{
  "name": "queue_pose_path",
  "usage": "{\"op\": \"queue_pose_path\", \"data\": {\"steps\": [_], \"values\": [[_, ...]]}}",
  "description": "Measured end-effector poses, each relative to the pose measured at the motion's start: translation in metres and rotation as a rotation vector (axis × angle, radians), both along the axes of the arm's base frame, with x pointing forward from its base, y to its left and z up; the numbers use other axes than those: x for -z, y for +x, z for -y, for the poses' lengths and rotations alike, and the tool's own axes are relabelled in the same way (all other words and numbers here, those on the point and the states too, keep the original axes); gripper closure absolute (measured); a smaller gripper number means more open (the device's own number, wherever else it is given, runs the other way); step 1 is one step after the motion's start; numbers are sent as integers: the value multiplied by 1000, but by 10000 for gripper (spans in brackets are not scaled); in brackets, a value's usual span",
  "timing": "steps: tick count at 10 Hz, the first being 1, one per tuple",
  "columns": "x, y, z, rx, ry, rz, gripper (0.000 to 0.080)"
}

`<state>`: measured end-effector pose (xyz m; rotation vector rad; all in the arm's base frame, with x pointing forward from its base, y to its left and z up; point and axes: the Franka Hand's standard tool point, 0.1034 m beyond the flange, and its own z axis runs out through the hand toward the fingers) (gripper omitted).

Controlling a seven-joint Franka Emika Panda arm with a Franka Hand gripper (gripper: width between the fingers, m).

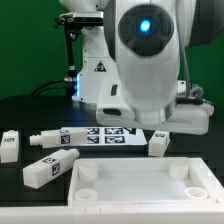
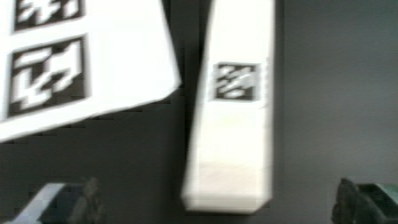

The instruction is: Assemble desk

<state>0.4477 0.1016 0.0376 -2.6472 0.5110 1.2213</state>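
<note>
My gripper lowers first, then closes on the tagged leg, since its fingers are above the leg, with the table showing beside the leg.
The desk top (image 1: 140, 185), a white tray with a raised rim, lies at the front of the exterior view. Several white legs lie on the black table: one at the far left (image 1: 9, 145), a long one (image 1: 55, 138), one in front of it (image 1: 50, 168), and one to the right (image 1: 158, 143). In the wrist view my gripper (image 2: 217, 205) is open and empty. A white leg (image 2: 231, 120) with a marker tag lies flat between the two dark fingertips (image 2: 63, 205), untouched. In the exterior view the arm (image 1: 145, 60) hides the fingers.
The marker board (image 1: 115, 135) lies flat behind the desk top, under the arm. It also shows in the wrist view (image 2: 71, 60), right beside the leg. A dark stand (image 1: 68, 50) rises at the back left.
</note>
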Motion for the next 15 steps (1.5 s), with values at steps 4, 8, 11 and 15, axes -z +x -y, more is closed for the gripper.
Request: {"op": "queue_pose_path", "data": {"steps": [4,8,11,15], "values": [[2,-1,-2,16,9,-6,150],[27,-17,9,89,49,-123,150],[30,-18,9,102,50,-134,150],[32,-26,7,119,63,-177,286]]}}
